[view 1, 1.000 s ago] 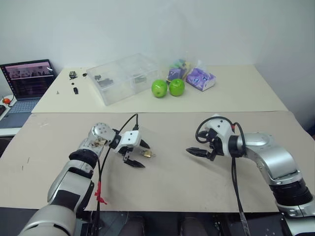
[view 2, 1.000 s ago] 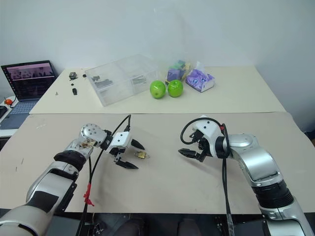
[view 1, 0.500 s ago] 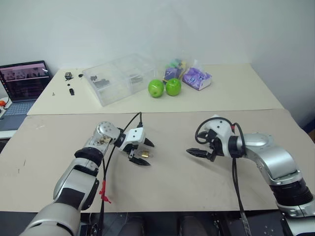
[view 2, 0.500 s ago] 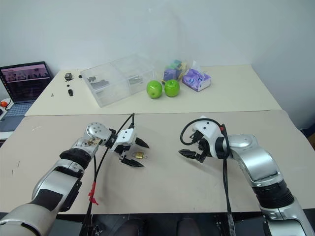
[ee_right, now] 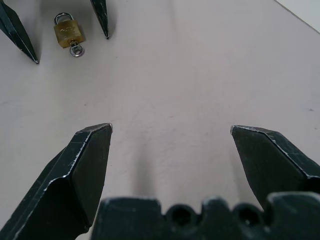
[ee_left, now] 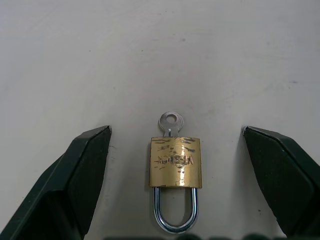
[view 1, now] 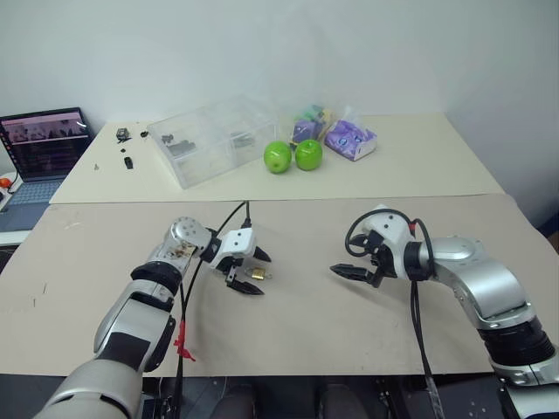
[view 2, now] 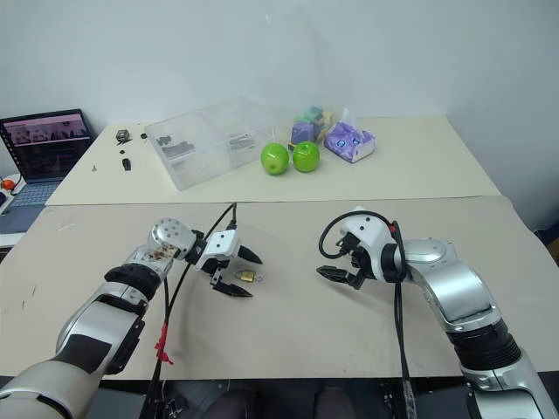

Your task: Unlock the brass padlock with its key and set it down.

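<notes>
The left gripper's fingers are low beside the padlock's brass body [view 1: 258,273] [ee_left: 175,162], so it should close on the padlock now.
The brass padlock [ee_left: 176,162] lies flat on the beige table [view 1: 297,332], its silvery shackle toward my left wrist. Its key [ee_left: 170,122] sticks out of the far end of the body. My left gripper [view 1: 264,276] is open, one black finger on each side of the padlock [view 1: 257,274], neither touching it. My right gripper [view 1: 342,260] hovers open and empty a short way to the right, pointing left at the padlock [ee_right: 69,35]. Its wrist view also catches the left fingers [ee_right: 100,15] beside the lock.
On the rear table stand a clear plastic box [view 1: 214,140], two green apples [view 1: 278,157], purple packets [view 1: 352,140] and small black parts [view 1: 127,135]. A laptop [view 1: 39,144] sits at the far left. Black cables loop over both wrists.
The head views have shifted slightly. My right gripper and the padlock stay where they were, while my left gripper has moved a little to the right, further around the padlock.
</notes>
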You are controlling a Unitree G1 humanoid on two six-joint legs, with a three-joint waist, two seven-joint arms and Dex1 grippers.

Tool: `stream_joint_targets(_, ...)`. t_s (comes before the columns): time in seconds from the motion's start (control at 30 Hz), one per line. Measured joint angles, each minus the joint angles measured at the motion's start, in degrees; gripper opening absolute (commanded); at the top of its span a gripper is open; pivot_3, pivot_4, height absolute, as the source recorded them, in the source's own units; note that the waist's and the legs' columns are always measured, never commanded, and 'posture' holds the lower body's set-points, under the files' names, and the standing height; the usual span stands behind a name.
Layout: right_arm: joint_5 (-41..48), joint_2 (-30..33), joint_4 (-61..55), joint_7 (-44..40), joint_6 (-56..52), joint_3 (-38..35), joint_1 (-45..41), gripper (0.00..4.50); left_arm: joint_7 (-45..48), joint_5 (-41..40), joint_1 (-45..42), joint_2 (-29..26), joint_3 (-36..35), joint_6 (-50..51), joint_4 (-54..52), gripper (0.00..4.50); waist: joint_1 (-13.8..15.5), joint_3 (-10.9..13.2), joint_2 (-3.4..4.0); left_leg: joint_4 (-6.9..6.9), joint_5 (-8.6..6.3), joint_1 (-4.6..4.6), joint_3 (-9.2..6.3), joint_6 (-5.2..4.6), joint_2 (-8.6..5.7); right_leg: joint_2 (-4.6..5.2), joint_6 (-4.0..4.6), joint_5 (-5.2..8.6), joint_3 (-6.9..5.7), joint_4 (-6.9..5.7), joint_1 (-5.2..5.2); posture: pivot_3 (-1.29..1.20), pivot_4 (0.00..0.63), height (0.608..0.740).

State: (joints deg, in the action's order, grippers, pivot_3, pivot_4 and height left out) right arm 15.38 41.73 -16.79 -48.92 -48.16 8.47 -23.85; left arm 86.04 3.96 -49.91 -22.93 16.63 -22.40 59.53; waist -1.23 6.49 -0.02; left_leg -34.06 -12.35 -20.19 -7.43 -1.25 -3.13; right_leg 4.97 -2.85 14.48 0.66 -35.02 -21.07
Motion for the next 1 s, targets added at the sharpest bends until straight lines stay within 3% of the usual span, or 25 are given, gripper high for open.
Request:
stream_joint_targets(0.3, -0.6, 0.0, 0.05, 0.27, 0.15, 0.29, 0.0, 4.47, -0.13, 0.32, -0.87, 0.0, 0.05, -0.67, 1.87, 4.5, -0.17, -0.04, 0.0, 0.0, 0.0, 0.03, 0.0, 0.0, 0.01, -0.01, 0.0, 0.0, 0.0, -0.03, 0.01, 0.0, 0.15, 0.74)
stream_joint_targets(0.4, -0.62, 0.0, 0.06, 0.27, 0.21, 0.32, 0.0, 4.5, -0.55, 0.43, -1.02, -0.02, 0.04, -0.65, 2.17, 3.82, -0.21, -0.08, -0.01, 0.0, 0.0, 0.03, 0.0, 0.0, 0.02, -0.01, 0.0, 0.0, 0.0, -0.03, 0.01, 0.0, 0.15, 0.74)
stream_joint_targets(0.6, -0.74, 0.0, 0.23, 0.31, 0.56, 1.14, 0.0, 4.5, -1.47, 0.59, -1.35, -0.35, 0.01, -0.51, 2.9, 1.41, -0.14, -0.16, 0.01, -0.01, 0.0, 0.03, 0.0, 0.0, 0.0, -0.01, 0.0, 0.0, 0.0, -0.02, 0.02, 0.0, 0.15, 0.74)
stream_joint_targets(0.67, -0.78, 0.0, 0.34, 0.32, 0.75, 1.38, -0.01, 4.5, -1.63, 0.6, -1.35, -0.35, 0.01, -0.47, 2.99, 0.85, -0.08, -0.18, 0.01, -0.02, 0.0, 0.03, 0.0, 0.0, 0.01, -0.01, -0.01, 0.0, 0.0, -0.03, 0.03, 0.0, 0.15, 0.74)
stream_joint_targets(1.0, -1.11, 0.0, 0.51, 0.3, 1.4, 1.7, -0.02, 4.5, -1.7, 0.52, -1.35, -0.26, -0.22, 0.45, 2.94, 0.82, -0.07, -0.22, 0.02, -0.02, 0.0, 0.03, -0.01, 0.0, 0.01, -0.02, -0.01, 0.0, -0.01, -0.03, 0.03, 0.0, 0.15, 0.74)
